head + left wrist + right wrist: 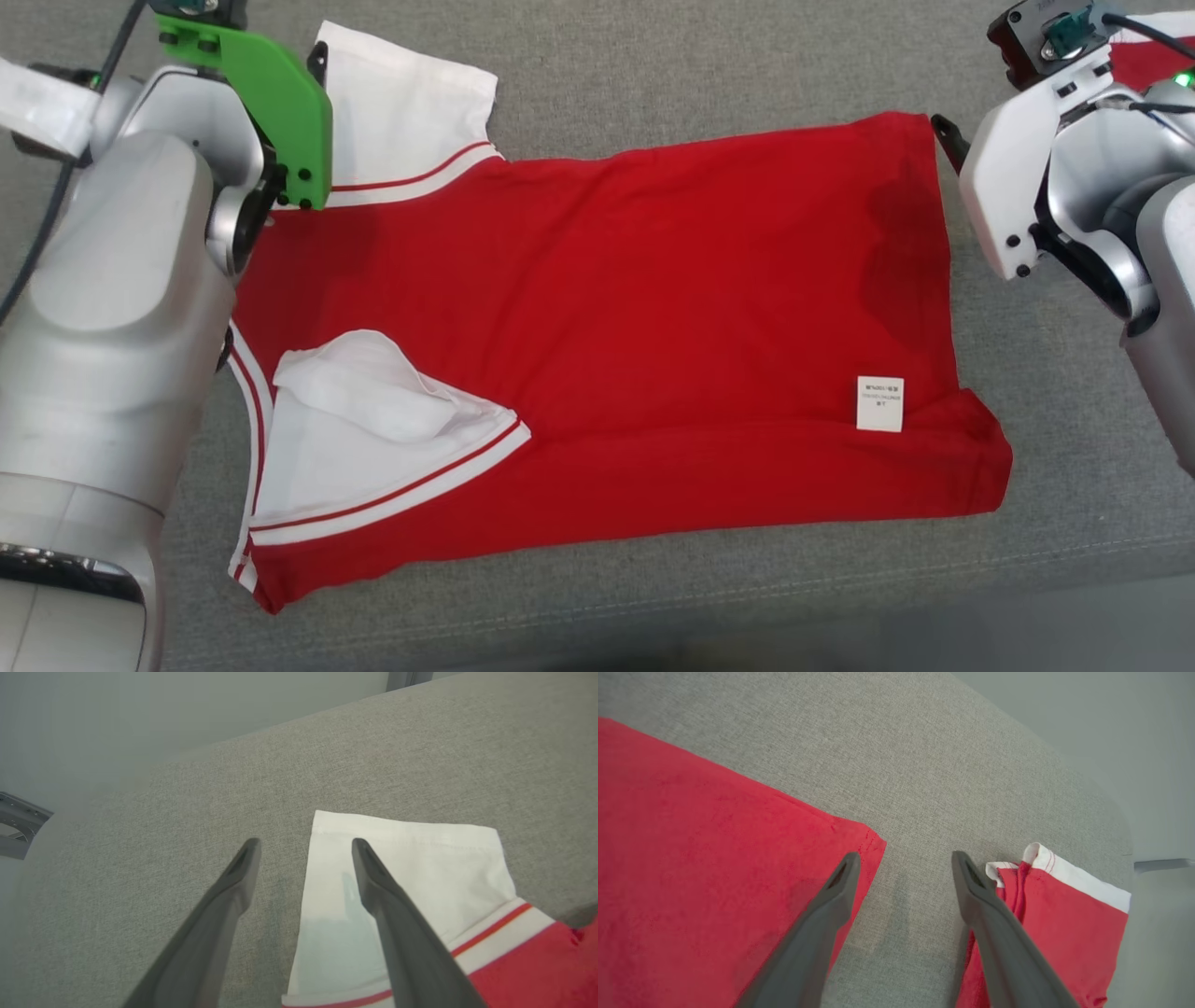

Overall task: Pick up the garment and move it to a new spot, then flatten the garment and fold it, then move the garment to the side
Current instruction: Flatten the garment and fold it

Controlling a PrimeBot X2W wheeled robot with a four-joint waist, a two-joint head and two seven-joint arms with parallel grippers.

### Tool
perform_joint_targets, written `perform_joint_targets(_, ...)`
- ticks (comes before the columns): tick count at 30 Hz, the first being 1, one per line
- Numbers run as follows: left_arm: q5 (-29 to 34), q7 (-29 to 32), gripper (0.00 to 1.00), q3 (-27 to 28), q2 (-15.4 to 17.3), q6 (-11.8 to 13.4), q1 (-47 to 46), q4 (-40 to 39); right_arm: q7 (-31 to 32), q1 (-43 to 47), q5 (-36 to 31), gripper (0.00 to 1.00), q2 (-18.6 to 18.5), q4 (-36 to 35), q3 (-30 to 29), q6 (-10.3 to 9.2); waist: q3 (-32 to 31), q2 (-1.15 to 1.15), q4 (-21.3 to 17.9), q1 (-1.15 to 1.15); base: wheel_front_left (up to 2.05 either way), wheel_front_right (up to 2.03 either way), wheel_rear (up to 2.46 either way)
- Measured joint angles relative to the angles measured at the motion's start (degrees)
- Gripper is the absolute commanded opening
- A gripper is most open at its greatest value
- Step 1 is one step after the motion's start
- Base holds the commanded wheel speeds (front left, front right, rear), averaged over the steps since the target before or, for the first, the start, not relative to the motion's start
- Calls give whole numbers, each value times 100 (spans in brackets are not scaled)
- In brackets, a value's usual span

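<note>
I will next grab the white sleeve (405, 112) with my left gripper by its outer edge (325, 40), where the grey fabric starts, because the sleeve is lying flat.
The garment (653, 308) is a red shirt with white sleeves, lying on a grey fabric surface with its near side already folded in over the body and a small white label (880, 403) near its right hem. Its far sleeve (420, 858) lies flat, while the near sleeve (373, 439) is rumpled over the red body. My left gripper (306, 847) hovers open over the far sleeve's outer edge, one finger above the white cloth and one above bare fabric. My right gripper (906, 858) stands open just off the shirt's far right corner (859, 844), holding nothing.
A second red cloth with white trim (1045, 905) lies close beside my right gripper's outer finger, also seen as a red patch (1134, 56) at the far right. The grey surface (653, 75) ends near the front edge (840, 597) and drops off behind both grippers.
</note>
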Motion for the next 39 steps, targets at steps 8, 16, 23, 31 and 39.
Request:
perform_joint_targets(8, 109, 367, 100, -125, 125, -71, -625, 471, 98, -553, 200, 100, -190, 25, 402, 0, 486, 0, -181, 0, 0, 0, 0)
perform_joint_targets(16, 157, 448, 100, -185, 113, -51, -903, 669, 94, -745, 264, 100, -304, 62, 495, 0, 786, 0, -283, 0, 0, 0, 0)
perform_joint_targets(23, 160, 390, 100, -244, 130, -22, -1059, 787, 79, -785, 296, 100, -323, 73, 548, 0, 880, 0, -346, 0, 0, 0, 0)
perform_joint_targets(31, 108, 463, 42, -261, 141, -3, -1160, 1006, 135, -837, 311, 100, -432, 15, 567, 0, 993, 0, -436, -1, 0, 0, 0)
perform_joint_targets(39, -41, 669, 0, -270, -115, -125, -1227, 1072, 392, -909, 468, 100, -688, -148, 605, 0, 1036, 0, -263, -1, 0, 0, 0)
